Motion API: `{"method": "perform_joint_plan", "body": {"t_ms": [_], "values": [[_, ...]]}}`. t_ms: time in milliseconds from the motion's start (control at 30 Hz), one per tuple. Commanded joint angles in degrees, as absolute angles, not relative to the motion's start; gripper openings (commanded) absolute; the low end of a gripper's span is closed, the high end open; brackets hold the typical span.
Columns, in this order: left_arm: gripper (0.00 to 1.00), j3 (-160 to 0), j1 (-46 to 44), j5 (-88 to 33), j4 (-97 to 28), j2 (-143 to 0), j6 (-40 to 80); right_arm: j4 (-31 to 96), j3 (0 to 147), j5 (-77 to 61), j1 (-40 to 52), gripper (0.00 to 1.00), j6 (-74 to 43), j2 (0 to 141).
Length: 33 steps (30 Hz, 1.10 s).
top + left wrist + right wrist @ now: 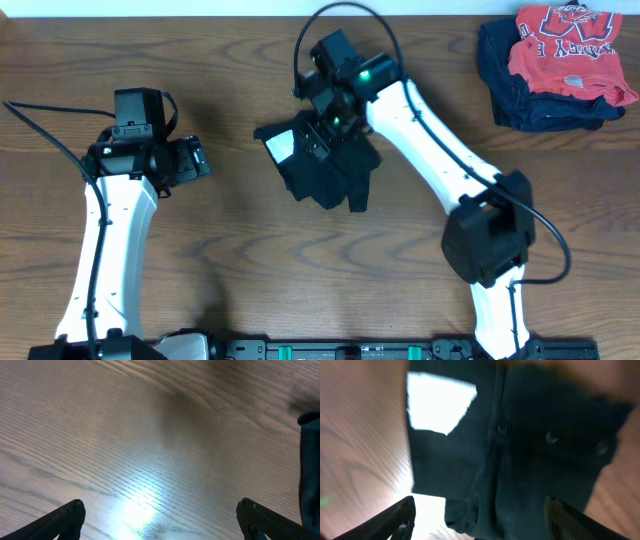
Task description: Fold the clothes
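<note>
The black shirt (pixel 330 170) needs to be stacked folded on the red T-shirt, so my right gripper needs to hold it by the left edge of its folded layers next.
The black shirt lies bunched in a compact heap at the table's middle, with the white inner tag (pixel 280 147) showing on its left part. My right gripper (pixel 324 132) hovers over the heap's top, open. In the right wrist view the black shirt fills the frame, the white tag (pixel 437 402) sits at upper left, and the spread fingers (pixel 480 520) hold nothing. My left gripper (pixel 192 160) is open and empty over bare wood, left of the black shirt. Its fingers (pixel 160 520) are wide apart in the left wrist view.
A red T-shirt with white lettering (pixel 570 40) lies on a dark navy folded garment (pixel 520 100) at the back right corner. The wooden table (pixel 240 260) shows bare wood around the heap. The right arm's dark base joint (pixel 490 240) stands at front right.
</note>
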<state>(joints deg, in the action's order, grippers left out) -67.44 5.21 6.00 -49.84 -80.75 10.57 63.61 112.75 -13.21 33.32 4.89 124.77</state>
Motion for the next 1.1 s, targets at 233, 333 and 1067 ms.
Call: {"method": "perform_joint_plan", "body": {"t_ms": [233,333,1067], "values": [[0.98,-68.1,5.5,5.5,-49.2,-81.2,11.2,62.8,103.6,-8.2,33.1,0.80,3.7,131.0],[0.98,-68.1,5.5,5.5,-48.9,-81.2,11.2,60.4,100.6,-2.5,31.4,0.81,3.2,131.7],[0.98,-68.1,5.5,5.5,-48.3,-81.2,11.2,64.6,116.1,-3.4,16.8,0.79,5.4,128.3]]}}
